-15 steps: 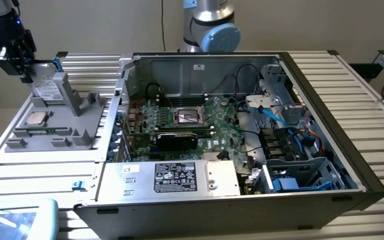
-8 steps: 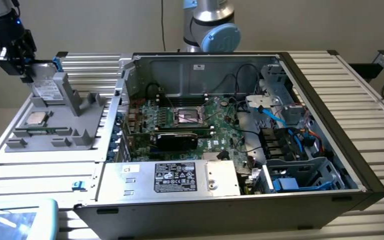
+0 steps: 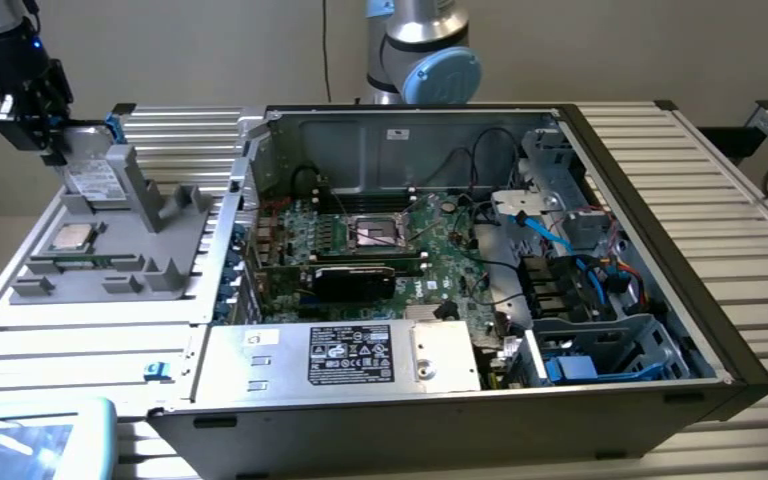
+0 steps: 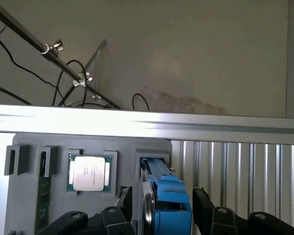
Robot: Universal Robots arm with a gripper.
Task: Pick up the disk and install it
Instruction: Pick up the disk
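The disk would be caught if I closed now, because my fingers are beside its silver side [image 4: 148,203] and blue carrier [image 4: 172,208], so my gripper should close on it.
The disk [image 3: 92,178] stands on edge in a slot of the grey holder [image 3: 157,215] at the exterior view's left, its white label and blue carrier bracket showing. My gripper [image 3: 56,150] hangs right over its upper end. In the wrist view the disk [image 4: 169,208] shows edge-on, silver body beside blue carrier. The gripper [image 4: 162,203] is open and straddles it, one black finger [image 4: 126,198] on the silver side and the other on the blue side. Small gaps remain on both sides, and the disk still sits in its slot.
A square silver CPU chip [image 3: 71,238] [image 4: 90,172] lies in the same holder beside the disk. The open computer case [image 3: 257,165] lies at centre, with a motherboard, cables, a labelled silver box [image 3: 351,355] and a drive bay [image 3: 604,350]. Slatted metal table [image 3: 77,335] all round.
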